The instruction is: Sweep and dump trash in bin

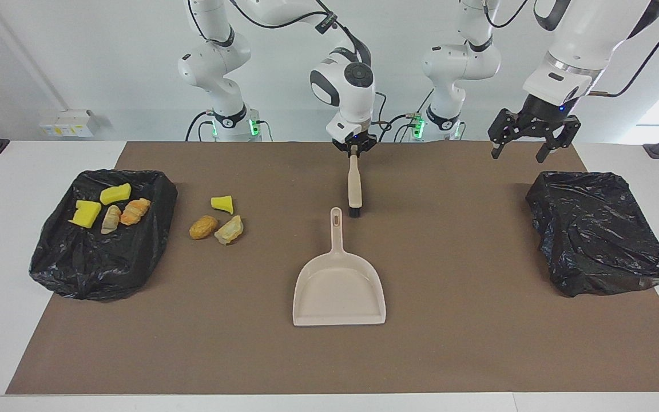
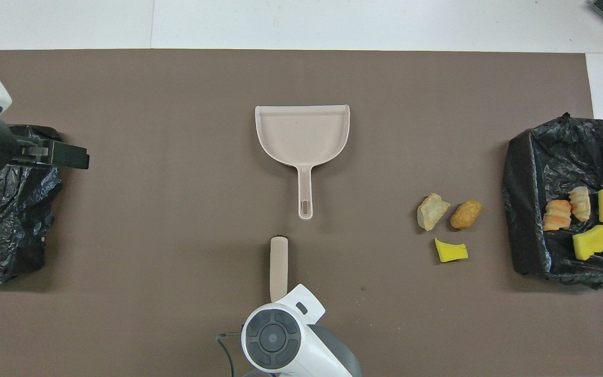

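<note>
My left gripper will grab the dustpan by its narrow handle next. The dustpan's broad pan is much wider than my fingers open.
Three bits of trash lie on the brown mat: a yellow foam wedge, a tan-orange lump and a pale crumbly chunk. Several more bits lie in the black-bagged bin at the right arm's end. My right gripper is shut on the handle end of the beige brush. The brush's black bristles sit at the mat, just short of the dustpan's handle. The beige dustpan lies empty at mid-table. My left gripper is open and empty in the air.
A second black-bagged bin stands at the left arm's end, and the left gripper hovers near its mid-table edge. The brown mat covers most of the white table.
</note>
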